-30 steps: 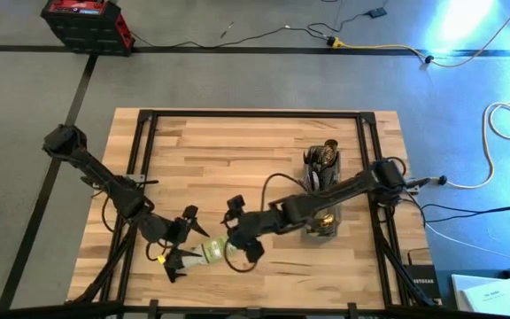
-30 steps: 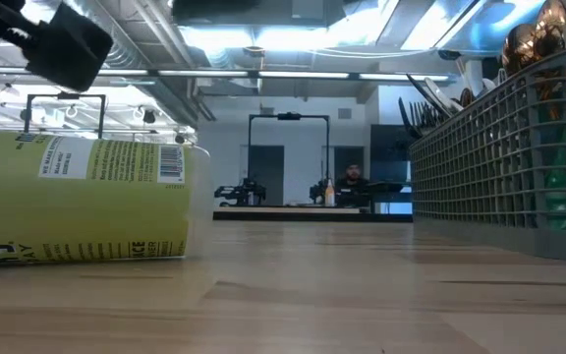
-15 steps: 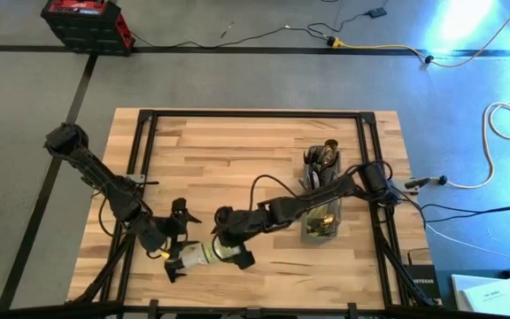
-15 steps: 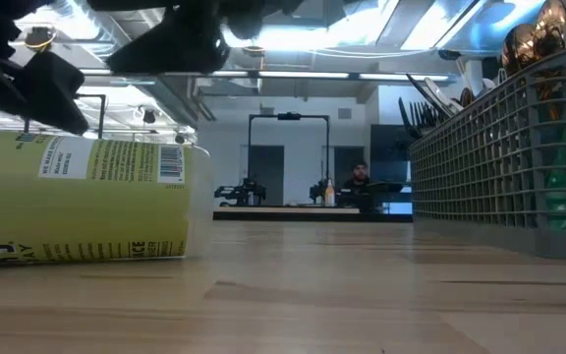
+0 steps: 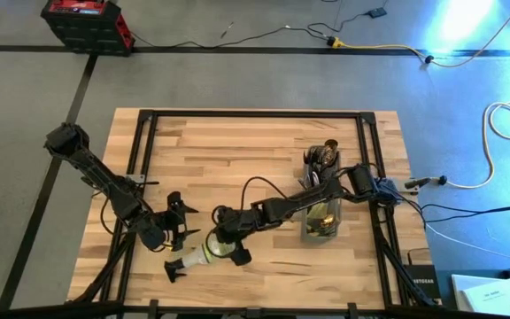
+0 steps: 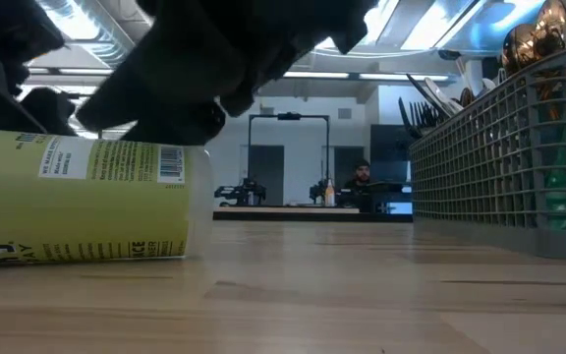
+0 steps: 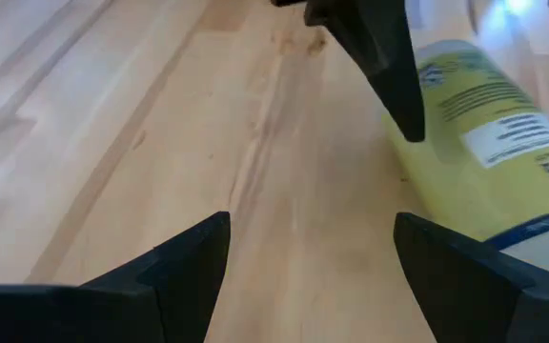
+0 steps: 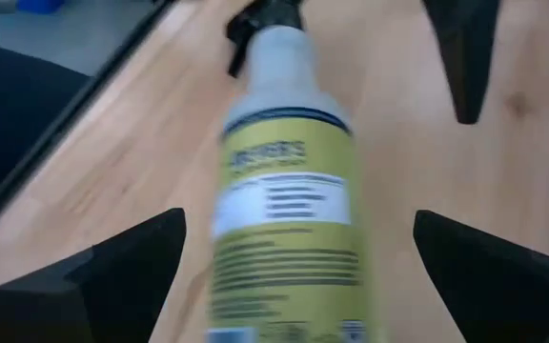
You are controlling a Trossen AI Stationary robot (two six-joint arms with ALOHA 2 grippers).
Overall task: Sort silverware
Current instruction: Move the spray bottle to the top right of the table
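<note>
I should clear the table for sorting silverware, so my right gripper should next grab the spray bottle by its labelled body (image 8: 284, 229).
The silverware (image 5: 324, 161) stands in the grey mesh caddy (image 5: 321, 208) at the table's right; gold spoon bowls (image 6: 536, 37) stick up above its rim. A clear spray bottle (image 5: 198, 254) with a yellow label lies on its side near the front edge, its black nozzle (image 5: 173, 268) toward the near left. My right gripper (image 8: 298, 257) is open, one finger on either side of the bottle's body (image 8: 284, 219), and touches nothing. Just left of the bottle my left gripper (image 5: 181, 219) stands open over bare wood (image 7: 284, 191).
Black frame rails (image 5: 140, 159) run along the table's left, right and far sides. The caddy's mesh wall (image 6: 504, 157) fills the right of the low view. Bare wood (image 5: 228, 159) lies between the bottle and the far rail.
My right gripper has come down and gone toward the table's left and near edge, rolling at the wrist, until its fingers stand on either side of the bottle. My left gripper has sunk a little and turned beside the bottle. The bottle has stayed where it lay.
</note>
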